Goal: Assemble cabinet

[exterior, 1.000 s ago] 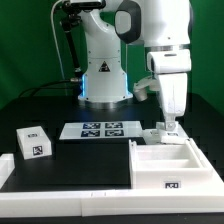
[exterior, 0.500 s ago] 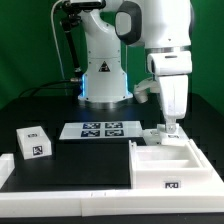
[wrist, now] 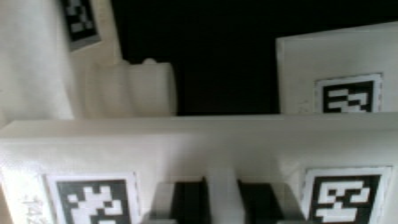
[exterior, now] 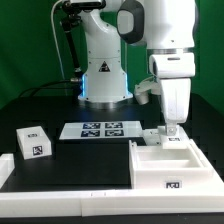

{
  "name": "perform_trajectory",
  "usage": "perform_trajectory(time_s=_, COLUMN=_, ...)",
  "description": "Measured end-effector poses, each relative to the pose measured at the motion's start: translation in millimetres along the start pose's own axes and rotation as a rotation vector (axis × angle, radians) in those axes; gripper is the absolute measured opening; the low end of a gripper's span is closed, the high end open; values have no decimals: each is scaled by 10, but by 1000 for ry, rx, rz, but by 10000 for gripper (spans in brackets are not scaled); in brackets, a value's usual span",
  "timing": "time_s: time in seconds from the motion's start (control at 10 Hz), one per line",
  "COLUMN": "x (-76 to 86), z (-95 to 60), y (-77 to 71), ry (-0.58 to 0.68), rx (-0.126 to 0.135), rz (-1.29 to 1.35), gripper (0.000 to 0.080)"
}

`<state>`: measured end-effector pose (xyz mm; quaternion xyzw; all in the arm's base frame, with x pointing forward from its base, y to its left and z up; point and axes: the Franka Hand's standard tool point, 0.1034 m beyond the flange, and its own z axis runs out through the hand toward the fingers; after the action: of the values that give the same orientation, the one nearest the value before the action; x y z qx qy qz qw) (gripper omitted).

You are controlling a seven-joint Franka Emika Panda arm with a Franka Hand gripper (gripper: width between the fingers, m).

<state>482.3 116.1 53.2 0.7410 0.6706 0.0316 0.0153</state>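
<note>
I need to move the white tagged panel toward the cabinet's open top (exterior: pixel 160 160) before I release it. The panel stands at the far edge of the cabinet, still short of that top in the exterior view.
The cabinet (exterior: pixel 168 165), a large white open box with a marker tag on its front face, lies at the exterior view's right. My gripper (exterior: pixel 169 130) points straight down at the box's far wall. In the wrist view the gripper (wrist: pixel 217 200) has two dark fingers (wrist: pixel 178 203) pressed against a thin white rib of a white tagged panel (wrist: pixel 89 160), with marker tags on either side of it. Beyond the panel I see a ridged white post (wrist: pixel 135 88) and another tagged white wall (wrist: pixel 342 80). A small white tagged block (exterior: pixel 33 142) sits at the left, far from the gripper.
The marker board (exterior: pixel 100 130) lies flat in the middle of the black table, in front of the robot base (exterior: pixel 103 80). A low white rail (exterior: pixel 60 195) runs along the table's front edge and left corner.
The gripper has shifted slightly toward the exterior view's front at the cabinet's far wall. The white tagged panel has moved with it.
</note>
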Motion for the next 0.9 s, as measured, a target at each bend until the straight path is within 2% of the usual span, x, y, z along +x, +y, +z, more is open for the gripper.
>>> perform_trajectory(time_s=0.4, x=-3, z=-3, y=188, ry=-21, rx=20, rz=4, gripper=70)
perform_trajectory(time_s=0.9, x=-9, z=-5, y=199, ry=-20, rx=20, rz=-18, gripper=70)
